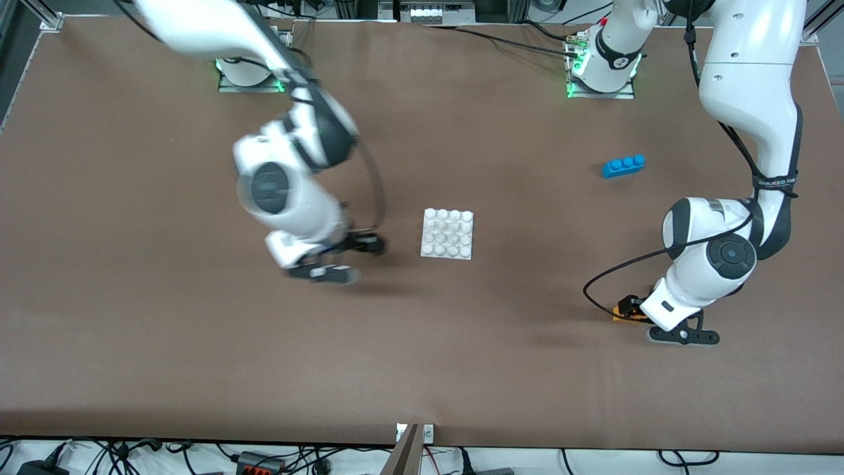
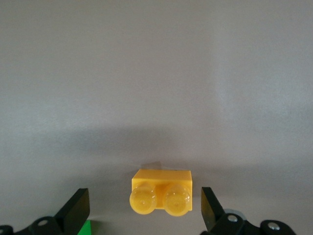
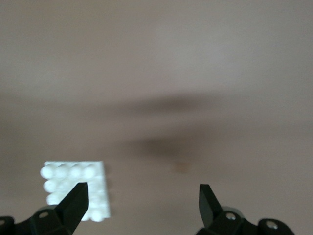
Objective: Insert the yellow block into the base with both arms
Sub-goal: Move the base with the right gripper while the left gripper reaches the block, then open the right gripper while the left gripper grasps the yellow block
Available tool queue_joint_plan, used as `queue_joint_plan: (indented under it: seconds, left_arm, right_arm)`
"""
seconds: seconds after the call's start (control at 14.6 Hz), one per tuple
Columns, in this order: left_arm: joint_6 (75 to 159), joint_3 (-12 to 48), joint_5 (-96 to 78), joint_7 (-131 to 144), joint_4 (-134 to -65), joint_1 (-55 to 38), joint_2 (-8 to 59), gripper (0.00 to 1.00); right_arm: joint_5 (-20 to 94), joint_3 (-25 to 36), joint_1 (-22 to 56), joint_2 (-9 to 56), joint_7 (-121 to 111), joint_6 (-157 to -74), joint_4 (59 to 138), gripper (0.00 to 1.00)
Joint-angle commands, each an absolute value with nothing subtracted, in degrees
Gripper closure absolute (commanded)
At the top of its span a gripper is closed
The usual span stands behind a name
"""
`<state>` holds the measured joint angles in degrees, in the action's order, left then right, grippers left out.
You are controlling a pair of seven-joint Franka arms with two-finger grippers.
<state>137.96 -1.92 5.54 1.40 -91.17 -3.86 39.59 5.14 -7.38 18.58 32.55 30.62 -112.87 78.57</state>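
My left gripper lowers to the block and only then closes on it, since its fingers are still above the yellow block (image 1: 620,317).
The yellow block (image 2: 161,193) lies on the table, studs toward the wrist camera, between the spread fingers of my left gripper (image 2: 143,206). The fingers stand apart from it on both sides. In the front view only an edge of the yellow block (image 1: 620,317) shows under the left gripper (image 1: 631,307), toward the left arm's end of the table. The base (image 1: 448,233) lies flat mid-table. My right gripper (image 1: 366,245) hangs high over the table beside the base, toward the right arm's end, blurred. In the right wrist view the right gripper (image 3: 142,198) is open and empty, with the base (image 3: 73,188) off to one side.
A blue three-stud brick (image 1: 623,165) lies farther from the front camera than the left gripper. A corner of a green brick (image 2: 87,228) shows right beside one left finger (image 2: 76,213). Bare brown table surrounds the base.
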Motion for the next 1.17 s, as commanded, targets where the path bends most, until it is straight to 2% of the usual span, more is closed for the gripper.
queue_joint_plan:
  seconds: [0.0,0.07,0.34,0.55,0.69,0.82,1.03,1.1]
  left_arm:
    - [138.4,-1.9,6.4,-0.8,-90.0,-3.8,40.6,0.0]
    - [138.9,-1.9,6.3,-2.1,-90.1,-3.6,40.7,0.0]
    - [140.1,-1.8,6.3,-3.5,-90.1,-3.5,41.8,0.0]
    - [140.1,-1.8,5.5,-3.3,-90.2,-3.3,42.5,0.0]
    - [140.1,-1.8,5.4,-3.3,-90.7,-3.3,42.6,0.0]
    - [140.0,-1.5,5.4,-2.7,-91.8,-3.3,42.6,0.0]
    - [140.0,-1.3,3.3,-2.6,-92.2,-3.1,42.6,0.0]
    - [140.0,-1.3,2.7,-2.6,-92.2,-3.1,42.7,0.0]
  right_arm:
    - [5.0,-8.5,8.9,26.0,17.5,-103.0,80.3,0.0]
    - [4.8,-8.5,6.9,24.7,13.6,-98.3,80.3,0.0]
    - [3.8,-7.5,-2.9,20.6,-0.3,-88.5,80.1,0.0]
    - [-1.2,-6.5,-5.9,19.6,-8.6,-77.2,80.2,0.0]
    - [-5.3,-6.4,-6.0,14.4,-13.5,-75.5,82.0,0.0]
    - [-8.2,-5.5,-6.0,7.6,-14.0,-75.8,87.3,0.0]
    - [-6.5,7.3,2.2,3.7,-14.0,-77.4,89.4,0.0]
    - [-3.1,7.4,0.9,3.0,-14.2,-78.0,89.8,0.0]
